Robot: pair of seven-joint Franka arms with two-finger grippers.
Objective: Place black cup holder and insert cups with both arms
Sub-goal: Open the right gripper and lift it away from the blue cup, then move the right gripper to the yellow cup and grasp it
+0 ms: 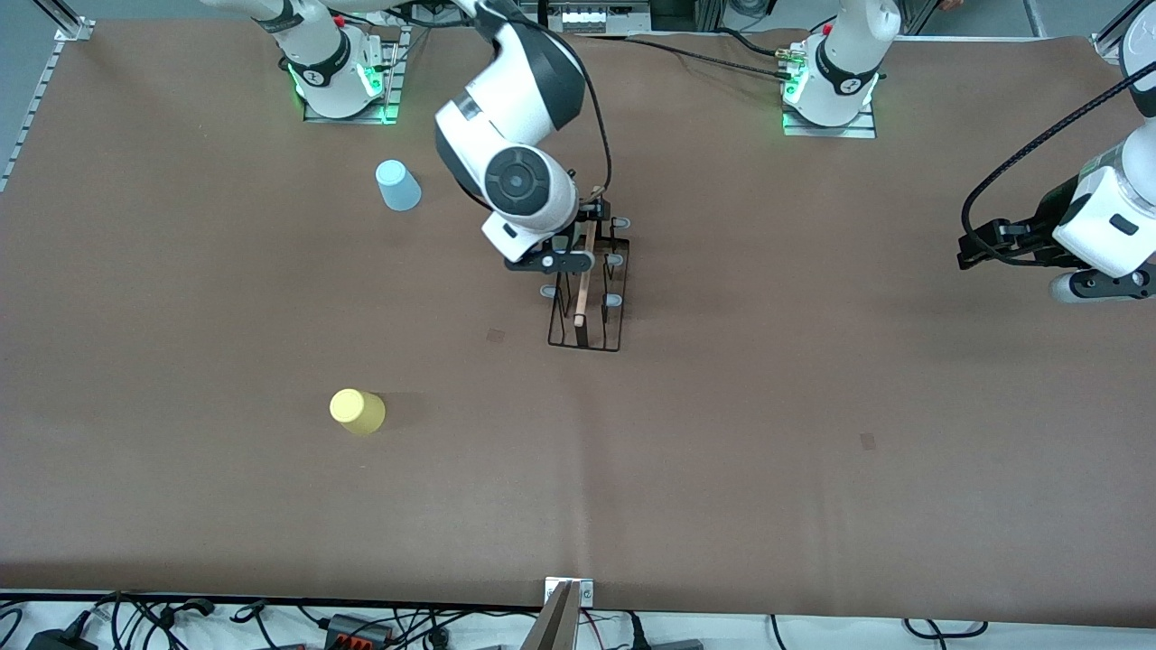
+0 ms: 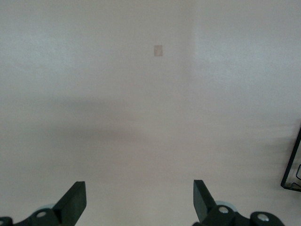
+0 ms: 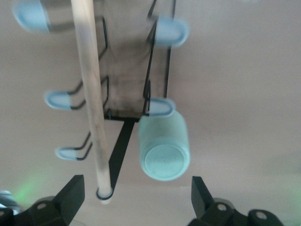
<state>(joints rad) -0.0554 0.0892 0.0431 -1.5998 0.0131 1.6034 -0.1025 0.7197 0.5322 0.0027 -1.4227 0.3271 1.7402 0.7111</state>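
Observation:
My right gripper grabs the yellow cup by its closed base end (image 1: 349,405) next, to hang it on the black cup holder (image 1: 587,302).
The black cup holder (image 1: 587,302) stands on the brown table near its middle, with its wooden rod (image 3: 91,94) and blue-tipped pegs (image 3: 61,100) showing. A pale green cup (image 3: 163,146) hangs on one peg; in the front view the right hand hides it. My right gripper (image 3: 136,197) is open and empty, just over the holder's end nearest the arms' bases, and also shows in the front view (image 1: 567,255). A light blue cup (image 1: 397,185) and a yellow cup (image 1: 358,412) sit toward the right arm's end. My left gripper (image 2: 138,200) is open and empty over bare table toward the left arm's end (image 1: 971,253).
A corner of the holder's base (image 2: 292,165) shows at the edge of the left wrist view. Small dark patches mark the table cover (image 1: 495,335) (image 1: 867,441). Cables and a bracket (image 1: 567,596) lie along the table edge nearest the front camera.

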